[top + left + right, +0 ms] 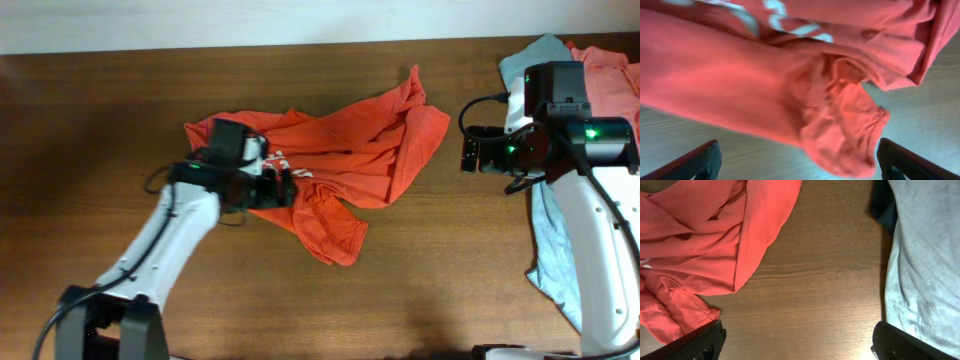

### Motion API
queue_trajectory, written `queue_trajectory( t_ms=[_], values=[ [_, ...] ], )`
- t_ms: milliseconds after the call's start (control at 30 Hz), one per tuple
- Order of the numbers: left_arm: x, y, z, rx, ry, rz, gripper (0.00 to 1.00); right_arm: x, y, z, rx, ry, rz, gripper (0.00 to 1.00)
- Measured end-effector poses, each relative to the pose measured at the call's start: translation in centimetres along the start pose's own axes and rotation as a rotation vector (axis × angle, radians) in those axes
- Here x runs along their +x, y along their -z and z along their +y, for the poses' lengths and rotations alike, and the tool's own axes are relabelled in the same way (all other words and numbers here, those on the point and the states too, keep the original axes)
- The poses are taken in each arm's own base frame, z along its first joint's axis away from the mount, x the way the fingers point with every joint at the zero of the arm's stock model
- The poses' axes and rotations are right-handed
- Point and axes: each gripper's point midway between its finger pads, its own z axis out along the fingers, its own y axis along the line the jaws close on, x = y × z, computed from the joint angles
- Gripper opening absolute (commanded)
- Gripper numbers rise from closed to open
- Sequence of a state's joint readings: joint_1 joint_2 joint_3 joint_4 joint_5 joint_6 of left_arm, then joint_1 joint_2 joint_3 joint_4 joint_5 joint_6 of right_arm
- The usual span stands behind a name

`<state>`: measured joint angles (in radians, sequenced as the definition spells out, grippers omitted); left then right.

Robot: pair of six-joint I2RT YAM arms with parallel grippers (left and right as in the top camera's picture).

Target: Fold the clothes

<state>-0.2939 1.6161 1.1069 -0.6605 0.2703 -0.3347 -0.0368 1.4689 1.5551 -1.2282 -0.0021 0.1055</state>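
Note:
My left gripper grabs the orange-red T-shirt (350, 160) by the fold's jutting flap next. That leaves the T-shirt's far edge for my right gripper to spread it for folding.
The orange-red T-shirt (350, 160) lies crumpled in the middle of the table, a bit of white print showing by my left gripper. My left gripper (285, 190) is over its left part. In the left wrist view the jaws (800, 162) are wide open, and a bunched fold of the shirt (845, 130) lies on the table below them, with white print (785, 20) above. My right gripper (468, 150) is open and empty over bare wood, just right of the shirt's edge. Its wrist view shows the jaws (797, 340) spread, the orange shirt (715, 240) to the left.
A grey T-shirt (550, 250) lies along the right side under my right arm and shows in the right wrist view (925, 255). A salmon-pink T-shirt (605, 75) lies at the far right corner. The table (100, 120) is dark wood.

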Motion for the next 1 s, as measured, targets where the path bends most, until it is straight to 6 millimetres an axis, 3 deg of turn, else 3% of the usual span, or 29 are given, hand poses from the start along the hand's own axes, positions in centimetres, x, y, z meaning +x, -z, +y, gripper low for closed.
queue_trajectory(
  t_ms=[267,400,433,500,567,600,767,867,1000],
  values=[
    [0.8,-5.2,-2.7,0.004,-0.034,0.014,0.81,0.1,-0.1,0.0,0.001,0.000,0.006,0.99],
    [2.2,-7.8,-2.2,-0.023,-0.028,0.076,0.79,0.1,-0.1,0.0,0.001,0.000,0.006,0.99],
    [2.5,-8.2,-1.9,-0.033,-0.023,0.086,0.75,0.1,-0.1,0.0,0.001,0.000,0.006,0.99],
    [2.6,-8.5,-1.6,-0.046,-0.015,0.091,0.52,0.1,-0.1,0.0,0.001,0.000,0.006,0.99],
    [2.6,-8.6,-1.4,-0.054,-0.008,0.091,0.16,0.1,-0.1,0.0,0.001,0.000,0.006,0.99],
    [2.7,-8.7,-1.3,-0.056,-0.006,0.094,0.03,0.1,-0.1,0.0,0.001,0.000,0.006,0.99],
    [2.8,-8.8,-1.0,-0.071,-0.004,0.101,0.00,0.1,-0.1,0.0,0.001,0.000,0.006,0.99],
    [3.9,-8.1,0.5,-0.130,0.018,0.145,0.00,0.1,-0.1,0.0,0.001,0.000,0.006,0.99],
    [4.6,-3.8,4.2,-0.253,0.098,0.178,0.00,0.1,-0.1,0.0,0.001,0.000,0.008,0.99]
  ],
)
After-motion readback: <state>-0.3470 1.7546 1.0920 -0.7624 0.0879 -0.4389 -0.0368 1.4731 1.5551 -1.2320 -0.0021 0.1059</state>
